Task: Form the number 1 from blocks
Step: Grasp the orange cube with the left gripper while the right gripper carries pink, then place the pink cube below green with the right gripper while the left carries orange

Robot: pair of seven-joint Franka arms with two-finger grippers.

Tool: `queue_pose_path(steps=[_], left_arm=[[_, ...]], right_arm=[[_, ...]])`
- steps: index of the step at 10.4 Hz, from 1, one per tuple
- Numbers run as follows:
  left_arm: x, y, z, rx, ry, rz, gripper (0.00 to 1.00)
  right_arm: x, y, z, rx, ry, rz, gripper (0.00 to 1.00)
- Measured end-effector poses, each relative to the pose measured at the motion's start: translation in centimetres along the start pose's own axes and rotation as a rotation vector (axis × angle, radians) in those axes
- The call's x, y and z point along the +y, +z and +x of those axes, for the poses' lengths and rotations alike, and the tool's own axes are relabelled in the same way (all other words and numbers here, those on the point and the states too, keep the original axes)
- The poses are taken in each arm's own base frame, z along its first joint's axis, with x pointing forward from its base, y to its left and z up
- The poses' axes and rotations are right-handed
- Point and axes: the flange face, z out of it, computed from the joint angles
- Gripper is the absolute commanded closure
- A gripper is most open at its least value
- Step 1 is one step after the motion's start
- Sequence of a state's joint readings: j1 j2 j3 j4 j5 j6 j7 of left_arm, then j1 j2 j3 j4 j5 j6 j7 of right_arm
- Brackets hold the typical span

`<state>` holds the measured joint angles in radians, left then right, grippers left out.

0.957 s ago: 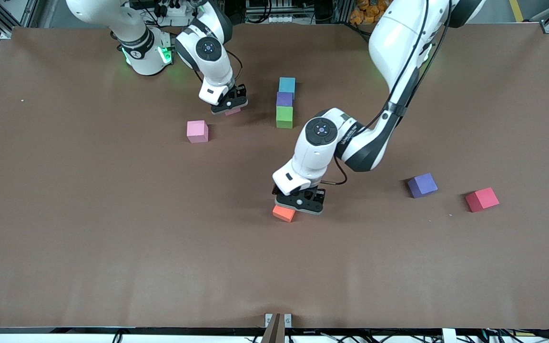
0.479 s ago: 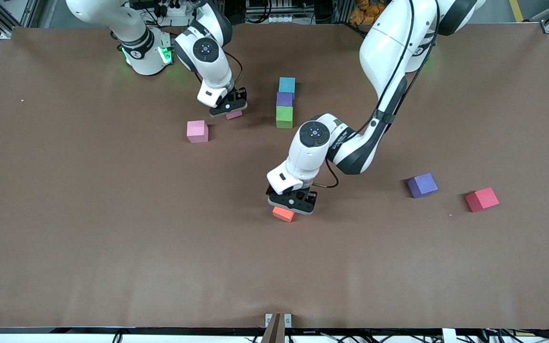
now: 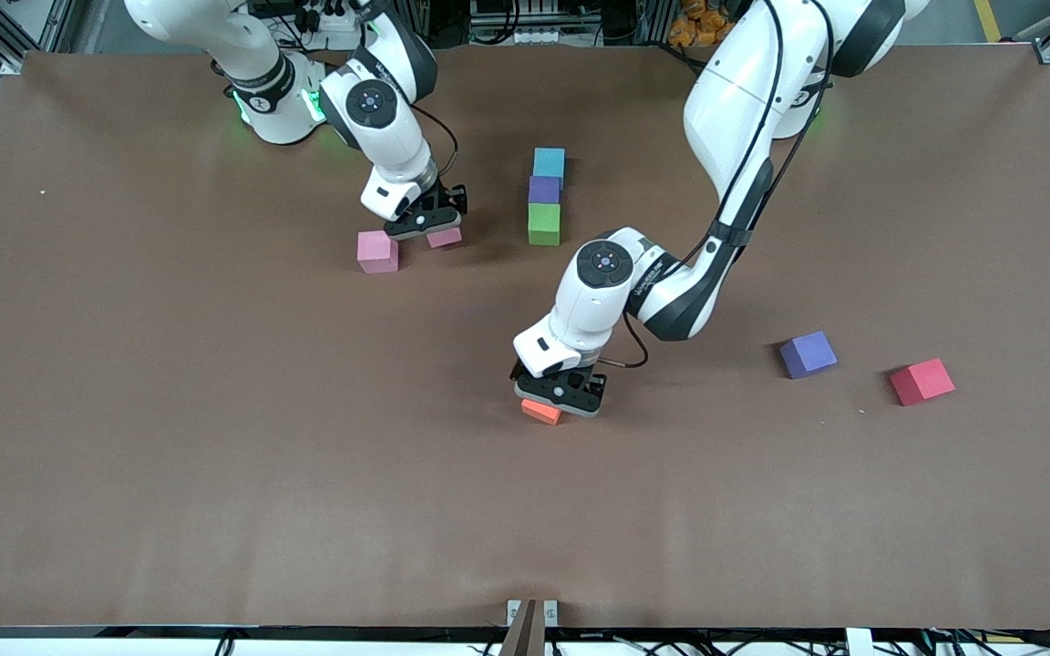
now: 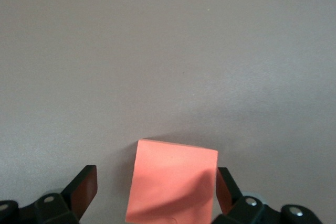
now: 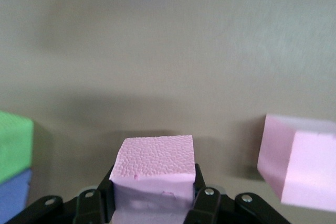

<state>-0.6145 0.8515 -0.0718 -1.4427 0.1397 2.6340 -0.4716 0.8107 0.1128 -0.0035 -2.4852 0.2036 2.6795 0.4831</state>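
My left gripper grabs the orange block [image 3: 542, 411] by its two opposite sides next, to lengthen the number 1 once the pink block in my right gripper has been placed below the green block [image 3: 543, 223].
A light blue block [image 3: 549, 164], a purple block [image 3: 543, 189] and a green block [image 3: 543, 223] lie touching in a line at the table's middle. My right gripper [image 3: 425, 225] is shut on a pink block [image 3: 445, 238] [image 5: 155, 174], low over the table between the green block [image 5: 13, 142] and a second pink block [image 3: 377, 251] [image 5: 299, 161]. My left gripper [image 3: 560, 394] [image 4: 156, 192] stands open, low around the orange block [image 3: 542, 411] [image 4: 173, 182]. One finger is close against the block's side, and a gap shows at the other.
A second purple block [image 3: 808, 353] and a red block [image 3: 921, 381] lie loose toward the left arm's end of the brown table [image 3: 169, 456].
My right gripper has carried its pink block nearer to the front camera and toward the loose pink block. My left gripper has shifted slightly and settled over the orange block.
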Motion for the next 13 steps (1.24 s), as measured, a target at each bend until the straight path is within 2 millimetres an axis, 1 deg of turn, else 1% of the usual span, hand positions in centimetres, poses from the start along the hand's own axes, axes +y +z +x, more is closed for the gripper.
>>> queue_pose_path(steps=[2, 3, 6, 8, 9, 11, 12, 13], left_arm=[[0.0, 0.6, -0.2, 0.008, 0.000, -0.005, 0.00], [0.2, 0.9, -0.3, 0.015, 0.003, -0.010, 0.00], [1.0, 1.0, -0.7, 0.016, 0.015, -0.014, 0.00], [1.4, 1.3, -1.0, 0.013, 0.021, -0.016, 0.00], [1.7, 1.5, -1.2, 0.010, 0.026, -0.017, 0.00], [1.5, 2.5, -1.7, 0.000, 0.030, -0.003, 0.00], [1.3, 2.8, -1.9, -0.003, 0.030, 0.003, 0.04], [1.3, 2.9, -1.9, -0.003, 0.028, 0.004, 0.41]], right_arm=[[-0.5, -1.9, 3.3, 0.047, 0.047, 0.032, 0.50], [-1.1, -2.0, 4.8, 0.058, 0.055, 0.038, 0.50], [-3.6, -0.4, 8.4, 0.078, 0.096, 0.046, 0.50], [-6.7, 0.4, 9.7, 0.093, 0.140, 0.055, 0.50], [-8.4, 0.8, 9.8, 0.079, 0.143, 0.046, 0.50], [-10.4, 1.6, 9.5, 0.042, 0.132, 0.013, 0.50], [-11.2, 2.1, 9.2, 0.037, 0.141, 0.010, 0.50], [-12.1, 2.4, 8.8, 0.036, 0.151, 0.009, 0.50]])
